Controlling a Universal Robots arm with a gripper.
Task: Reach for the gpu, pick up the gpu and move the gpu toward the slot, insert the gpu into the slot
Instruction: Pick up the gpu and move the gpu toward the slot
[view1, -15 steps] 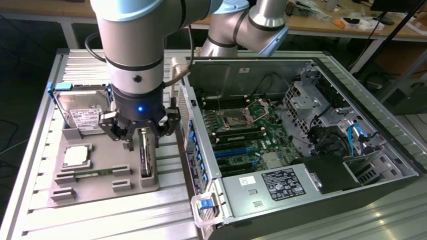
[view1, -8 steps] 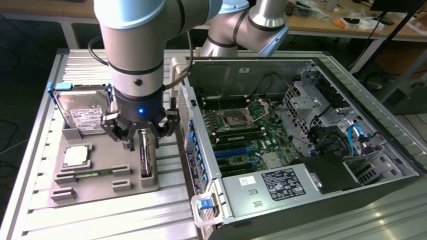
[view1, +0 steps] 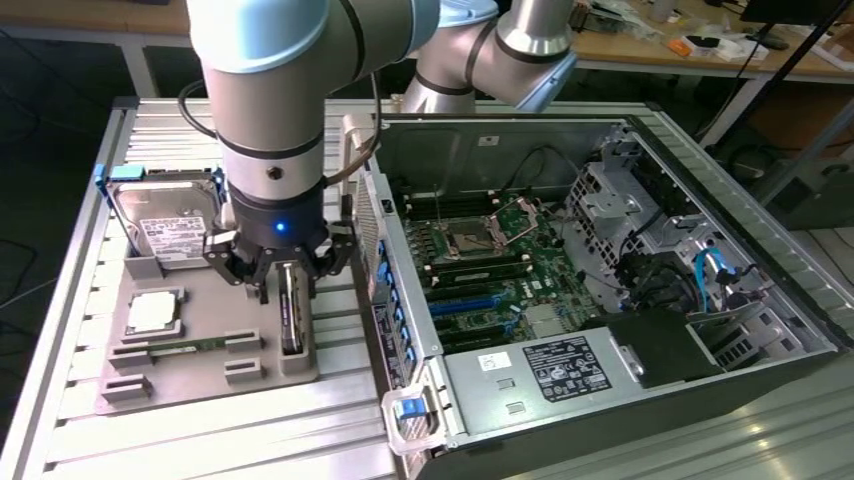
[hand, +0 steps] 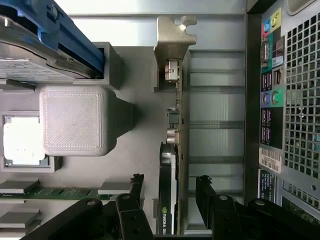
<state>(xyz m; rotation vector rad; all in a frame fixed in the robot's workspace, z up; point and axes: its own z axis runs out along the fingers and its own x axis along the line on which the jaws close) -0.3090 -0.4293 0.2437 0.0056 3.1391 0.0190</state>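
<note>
My fingertips stand on either side of the GPU's black shroud (view1: 291, 315), so it is now time to close. Closing now would catch it.
The gpu (view1: 291, 318) stands on its long edge in the grey holder plate (view1: 200, 385), close to the open computer case. In the wrist view the gpu (hand: 175, 150) appears edge-on, its silvery bracket (hand: 172, 45) at the far end. My gripper (view1: 280, 282) hangs right over the card, open. Its two black fingers (hand: 136, 192) stand one on each side of the card, with a gap on both sides. The gripper (hand: 170, 192) holds nothing. The blue slot (view1: 467, 300) lies on the green motherboard inside the case.
A silver hard drive (view1: 167, 225) with a blue clip, a processor (view1: 154, 312) and a green memory stick (view1: 174, 348) share the holder plate. The case's rear wall (hand: 290, 100) stands right beside the card. Black and blue cables (view1: 707, 270) fill the case's right.
</note>
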